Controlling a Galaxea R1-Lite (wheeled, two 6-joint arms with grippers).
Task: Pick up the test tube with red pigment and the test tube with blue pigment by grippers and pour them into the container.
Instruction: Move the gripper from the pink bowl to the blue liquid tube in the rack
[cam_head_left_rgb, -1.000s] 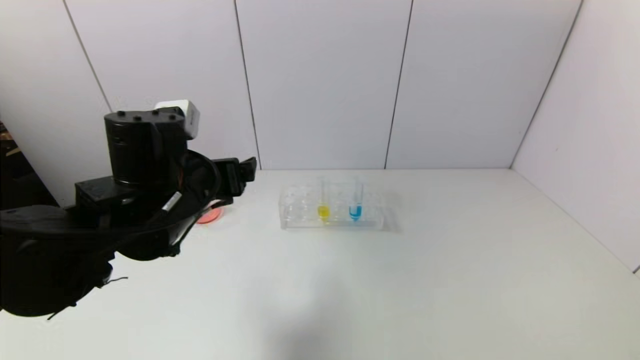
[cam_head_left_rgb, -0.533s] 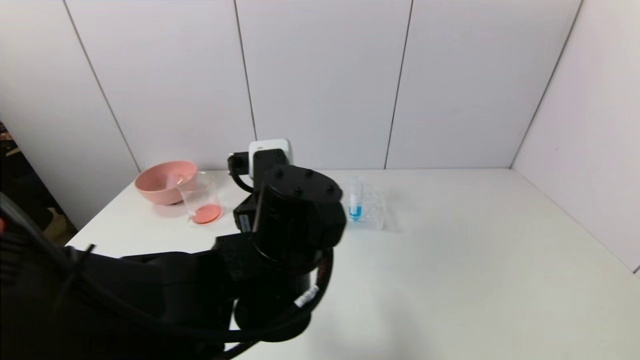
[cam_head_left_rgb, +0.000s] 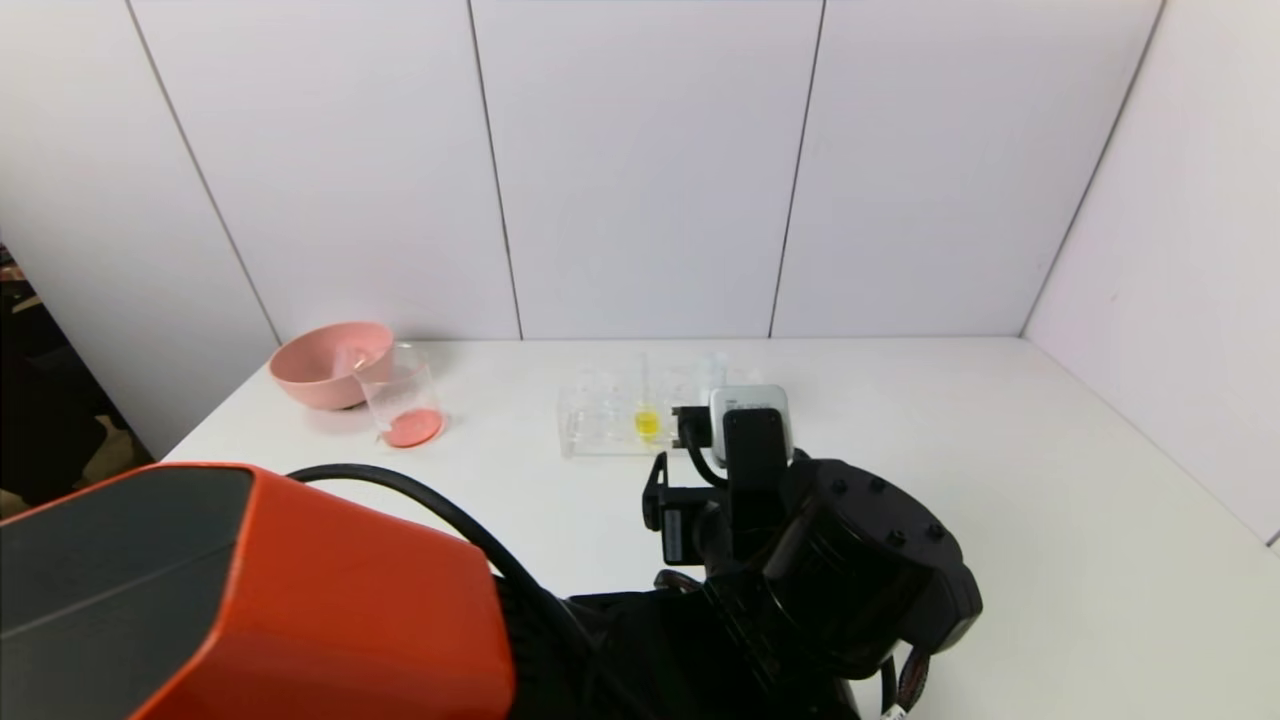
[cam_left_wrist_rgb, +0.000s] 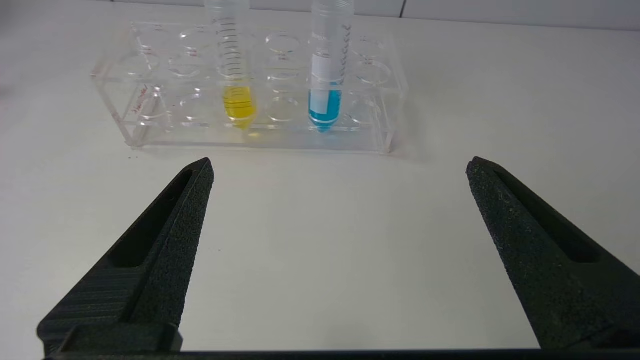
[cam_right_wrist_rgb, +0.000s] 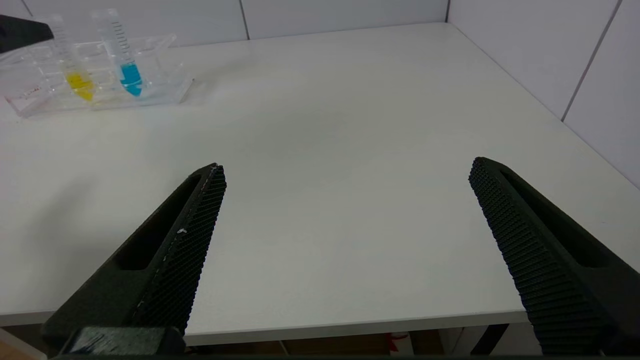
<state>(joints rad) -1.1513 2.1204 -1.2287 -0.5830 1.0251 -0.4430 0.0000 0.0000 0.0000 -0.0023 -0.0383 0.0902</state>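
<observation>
The blue tube's lower end is enclosed by the clear rack, so my left gripper will grab the tube by its upper part (cam_left_wrist_rgb: 330, 30), which stands above the holes.
The test tube with blue pigment (cam_left_wrist_rgb: 325, 100) stands upright in the clear rack (cam_left_wrist_rgb: 140, 125), with a yellow-liquid tube (cam_left_wrist_rgb: 239, 100) two holes away. My left gripper (cam_left_wrist_rgb: 340, 161) is open and empty, low over the table just in front of the rack, facing the blue tube. In the head view its wrist (cam_head_left_rgb: 860, 580) and white module (cam_head_left_rgb: 750, 415) hide the blue tube. The container (cam_head_left_rgb: 400, 405), a clear beaker, holds orange-red liquid at its bottom. The test tube that held the red pigment now lies empty in the pink bowl. My right gripper (cam_right_wrist_rgb: 347, 164) is open and empty at the table's front edge.
A pink bowl (cam_head_left_rgb: 330, 362) stands behind the beaker at the back left. The rack (cam_head_left_rgb: 600, 425) stands mid-table near the back wall. My left arm's orange link (cam_head_left_rgb: 250, 600) fills the near left. A side wall borders the table on the right.
My left arm has swung from the left by the beaker across to the right, and now sits in front of the rack. The beaker and bowl came into view.
</observation>
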